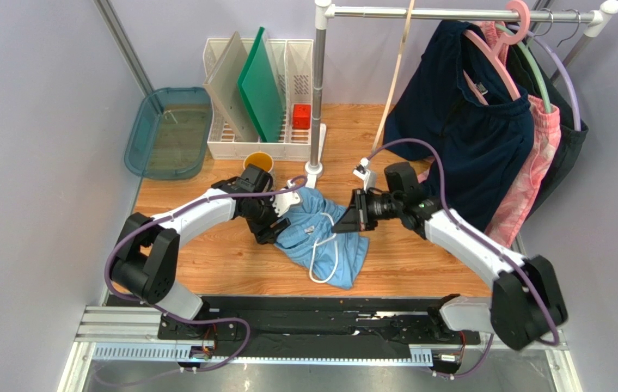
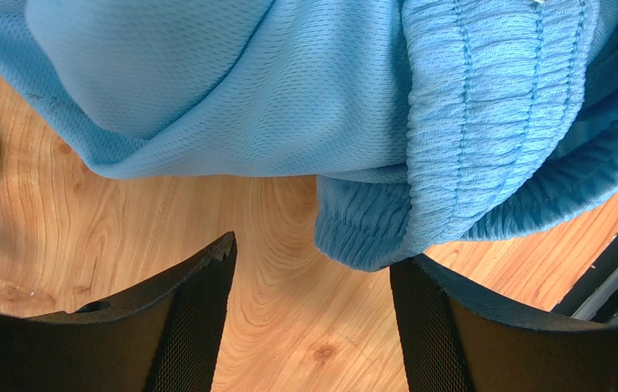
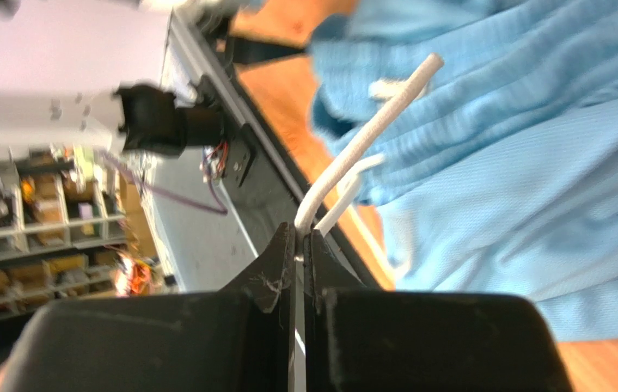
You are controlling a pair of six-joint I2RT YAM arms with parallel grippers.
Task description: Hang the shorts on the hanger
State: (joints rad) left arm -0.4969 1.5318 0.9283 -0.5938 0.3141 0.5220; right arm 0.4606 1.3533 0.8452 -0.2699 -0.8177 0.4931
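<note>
The left gripper grabs the sky-blue shorts (image 1: 324, 233) by the side end of the gathered waistband next, to spread the shorts' waist for the hanger.
The sky-blue shorts (image 1: 324, 233) lie crumpled on the wooden table between my two grippers. My left gripper (image 1: 275, 222) is open and empty at their left edge. In the left wrist view its jaws (image 2: 314, 255) stand wide apart just above the table, and the right fingertip (image 2: 406, 273) touches the gathered waistband (image 2: 451, 147). My right gripper (image 1: 351, 219) is at the shorts' right edge, shut on the white drawstring (image 3: 369, 131), which runs out from between its tips (image 3: 300, 238) to the shorts (image 3: 533, 188). The pale beige hanger (image 1: 394, 77) hangs edge-on from the rail (image 1: 459, 12).
A navy garment (image 1: 459, 139) and a pink patterned one (image 1: 533, 163) hang at the back right on pink, green and lilac hangers. The rail post (image 1: 318, 90), a white rack (image 1: 259, 94) with a green board, an orange cup (image 1: 257, 159) and a teal tray (image 1: 169, 131) stand behind.
</note>
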